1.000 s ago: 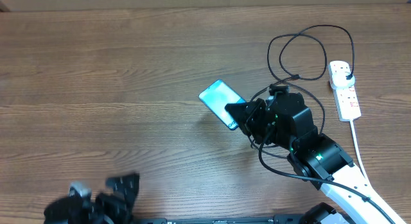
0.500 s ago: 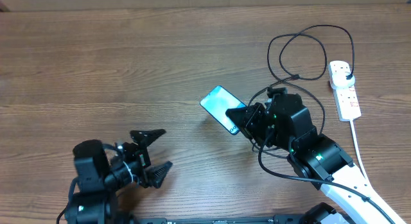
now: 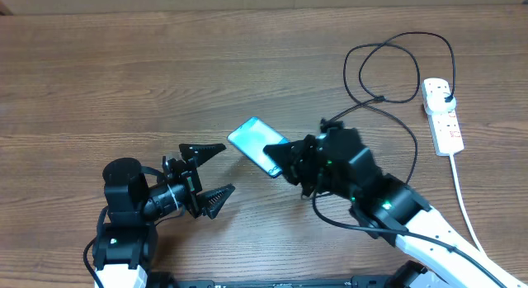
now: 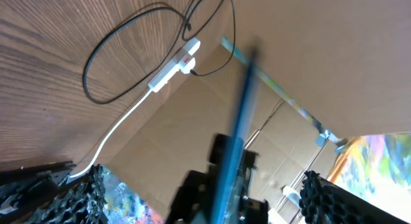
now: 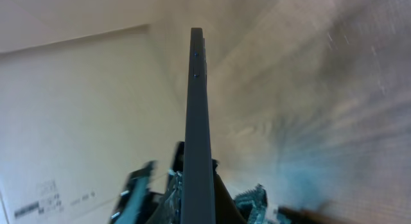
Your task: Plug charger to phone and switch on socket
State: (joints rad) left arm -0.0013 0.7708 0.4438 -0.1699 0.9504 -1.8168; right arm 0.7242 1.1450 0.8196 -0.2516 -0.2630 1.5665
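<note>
My left gripper grabs the phone [image 3: 252,144] by the side opposite my right gripper next, so the phone's end stays free for the charger.
My right gripper [image 3: 285,162] is shut on the phone [image 3: 252,144], a slim handset with a teal screen, and holds it off the table near the middle. The right wrist view shows the phone edge-on [image 5: 198,115] between my jaws [image 5: 200,201]. My left gripper [image 3: 218,170] is open, just left of the phone, its fingers pointing at it. In the left wrist view the phone is a blurred blue streak [image 4: 241,115] between my spread fingers [image 4: 205,201]. The charger, a thin black cable [image 3: 399,40], loops at the right and is plugged into the white socket strip [image 3: 443,121].
The socket's thick white cord [image 3: 462,189] runs toward the front right edge. The strip [image 4: 172,65] and the cable loop [image 4: 122,38] also show in the left wrist view. The rest is wooden tabletop [image 3: 124,82], with a cardboard wall behind.
My right gripper has carried the phone leftward toward the table's middle. My left arm has come up from the front edge, moved right, and its open jaws now face the phone.
</note>
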